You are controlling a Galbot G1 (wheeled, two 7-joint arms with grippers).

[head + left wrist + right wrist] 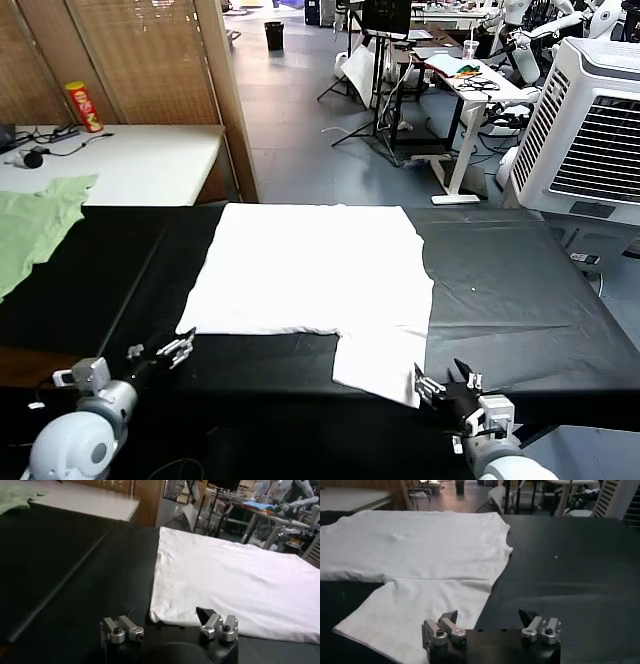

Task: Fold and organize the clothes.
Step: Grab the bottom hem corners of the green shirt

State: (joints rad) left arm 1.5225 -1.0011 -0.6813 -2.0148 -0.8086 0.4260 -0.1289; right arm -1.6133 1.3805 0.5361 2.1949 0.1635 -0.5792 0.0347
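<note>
The white T-shirt (310, 265) needs to be folded along its side, so my right gripper should next grab its sleeve by the T-shirt's shoulder edge (420, 355).
The white T-shirt (310, 265) lies flat on the black table (520, 290) with a plain side up; no print shows. One sleeve (380, 368) sticks out toward the front edge. My left gripper (170, 352) is open, low over the table just before the shirt's near left corner (156, 615). It also shows in the left wrist view (165, 620), empty. My right gripper (440, 385) is open at the sleeve's right edge. In the right wrist view (489, 616) one finger is over the sleeve (420, 610) and the other over bare table.
A pale green garment (35, 225) lies at the table's far left. Behind it stands a white table (130, 160) with a red can (83, 106). A large white air cooler (590, 130) stands at the back right. Bare black tabletop lies right of the shirt.
</note>
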